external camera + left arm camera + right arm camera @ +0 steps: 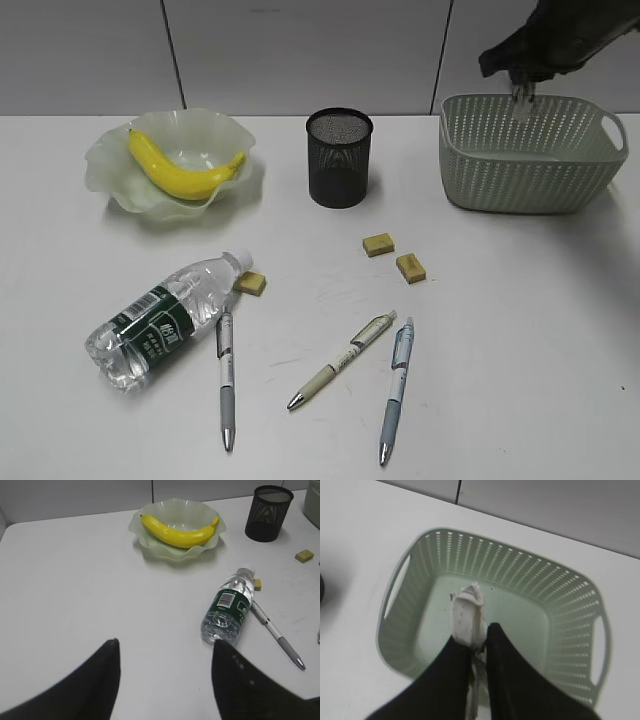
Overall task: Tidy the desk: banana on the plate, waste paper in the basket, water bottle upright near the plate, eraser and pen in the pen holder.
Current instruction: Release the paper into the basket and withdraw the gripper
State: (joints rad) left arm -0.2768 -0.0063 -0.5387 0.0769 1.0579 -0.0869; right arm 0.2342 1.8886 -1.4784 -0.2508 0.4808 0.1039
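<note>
The water bottle is long from cap to base, so the left gripper should next grab the water bottle (pixel 165 320) around its middle (pixel 176 313) to keep the bottle balanced.
Over the sage-green basket (pixel 530 165) at the back right, my right gripper (pixel 475 632) is shut on the crumpled waste paper (pixel 467 612), which hangs above the basket's floor. My left gripper (pixel 166 641) stands open above the bare desk (pixel 75 590), a little short of the water bottle (pixel 165 320), which lies on its side. The banana (pixel 185 172) rests in the ruffled plate (pixel 100 165). Three tan erasers (pixel 378 244) and three pens (pixel 343 360) lie loose in front of the black mesh pen holder (pixel 339 160).
One eraser (pixel 251 283) touches the bottle's cap end, and a pen (pixel 226 375) lies right beside the bottle. A grey wall runs behind the desk. The left arm is outside the exterior view.
</note>
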